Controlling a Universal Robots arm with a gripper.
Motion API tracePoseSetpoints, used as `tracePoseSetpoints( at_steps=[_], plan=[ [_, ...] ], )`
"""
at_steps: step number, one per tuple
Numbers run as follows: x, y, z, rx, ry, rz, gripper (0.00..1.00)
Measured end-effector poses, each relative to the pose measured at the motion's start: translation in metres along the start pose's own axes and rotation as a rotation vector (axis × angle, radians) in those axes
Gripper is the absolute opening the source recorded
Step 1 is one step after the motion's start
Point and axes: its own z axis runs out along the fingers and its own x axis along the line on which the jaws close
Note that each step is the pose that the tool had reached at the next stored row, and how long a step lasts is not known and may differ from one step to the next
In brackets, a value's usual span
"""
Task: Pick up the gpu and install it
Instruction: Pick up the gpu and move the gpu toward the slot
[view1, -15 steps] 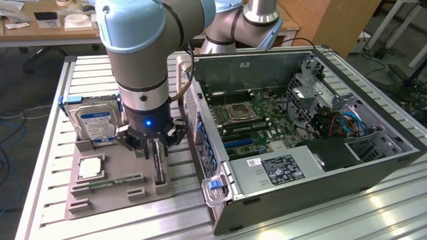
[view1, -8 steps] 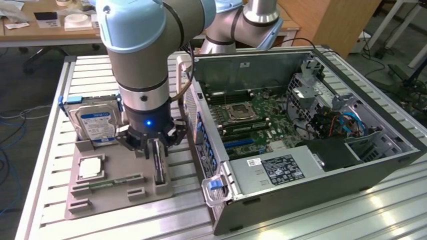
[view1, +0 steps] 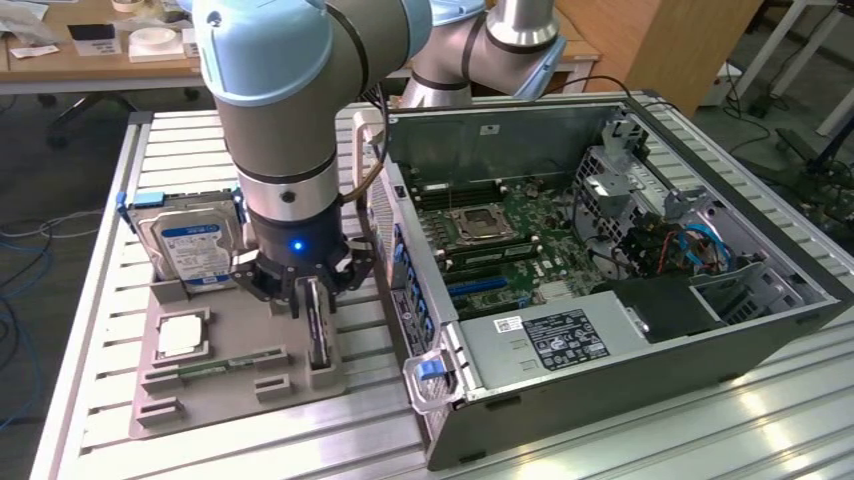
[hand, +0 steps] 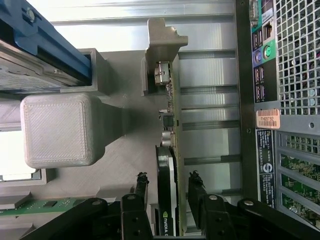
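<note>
In the wrist view the fingers stand beside the black cooler (hand: 165, 195) and the board edge (hand: 181, 192), so it is time now for my gripper to close on the GPU.
The gpu (view1: 318, 335) stands on edge in a slot of the grey fixture (view1: 240, 405) at the exterior view's left, beside the open computer case (view1: 747, 330). In the wrist view the gpu (hand: 166, 165) is a thin card with a black cooler, a green board edge and a metal bracket at its far end. My gripper (view1: 311, 290) hangs straight above it. The gripper (hand: 168, 184) straddles the card and is open. One of the fingers (hand: 141, 186) stands on each side, with a small gap to the card.
A silver hard drive (view1: 187, 248) with a blue-white label stands in the fixture's back slot. A memory stick (view1: 220, 366) and a processor chip (view1: 180, 336) lie in it too. The case's motherboard (view1: 514, 245) faces up, and its rear panel (hand: 285, 75) is close beside the gpu.
</note>
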Motion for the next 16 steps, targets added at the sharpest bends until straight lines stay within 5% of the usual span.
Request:
tracePoseSetpoints(
  at_steps=[4,16],
  plan=[
    [0.0,0.0,0.0,0.0,0.0001,0.0,0.33],
    [-0.0004,0.0,0.0,0.0,0.0,0.0,0.33]
  ],
)
